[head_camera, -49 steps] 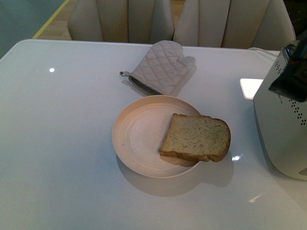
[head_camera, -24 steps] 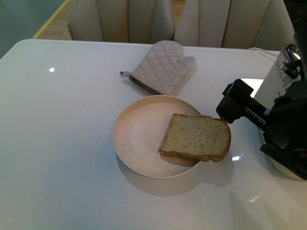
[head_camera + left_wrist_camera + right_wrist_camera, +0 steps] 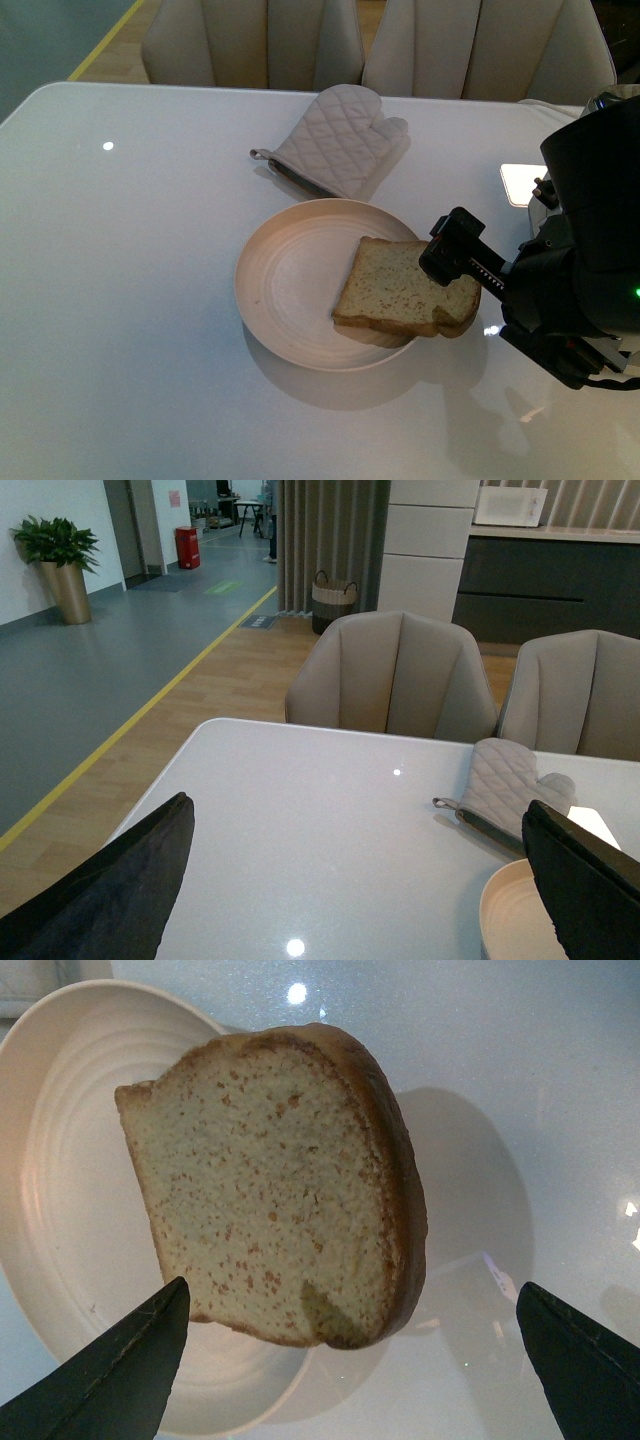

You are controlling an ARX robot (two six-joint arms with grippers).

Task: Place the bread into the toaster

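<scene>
My right gripper should grab the bread by its overhanging crust end (image 3: 461, 300) next, so the bread's end on the plate stays free to go into the toaster.
The bread (image 3: 395, 290), a speckled light-brown slice with a darker crust, lies flat on the right part of a round cream plate (image 3: 285, 285) and overhangs its rim. My right gripper (image 3: 455, 262) is open and empty, just above the slice's right end. In the right wrist view the bread (image 3: 270, 1180) lies ahead of the open gripper (image 3: 350, 1370), with a dark finger (image 3: 115, 1380) on either side. The toaster is hidden behind my right arm in the front view. My left gripper (image 3: 345, 895) is open and empty above the bare table, and shows only in the left wrist view.
A quilted grey oven mitt (image 3: 340, 140) lies behind the plate; it also shows in the left wrist view (image 3: 505, 785). Beige chairs (image 3: 250, 40) stand at the table's far edge. My bulky black right arm (image 3: 590, 270) fills the right side.
My right arm has swung in from the right edge towards the plate. Its open gripper now hangs over the bread's right end, and the arm covers the toaster. The bread has not moved.
</scene>
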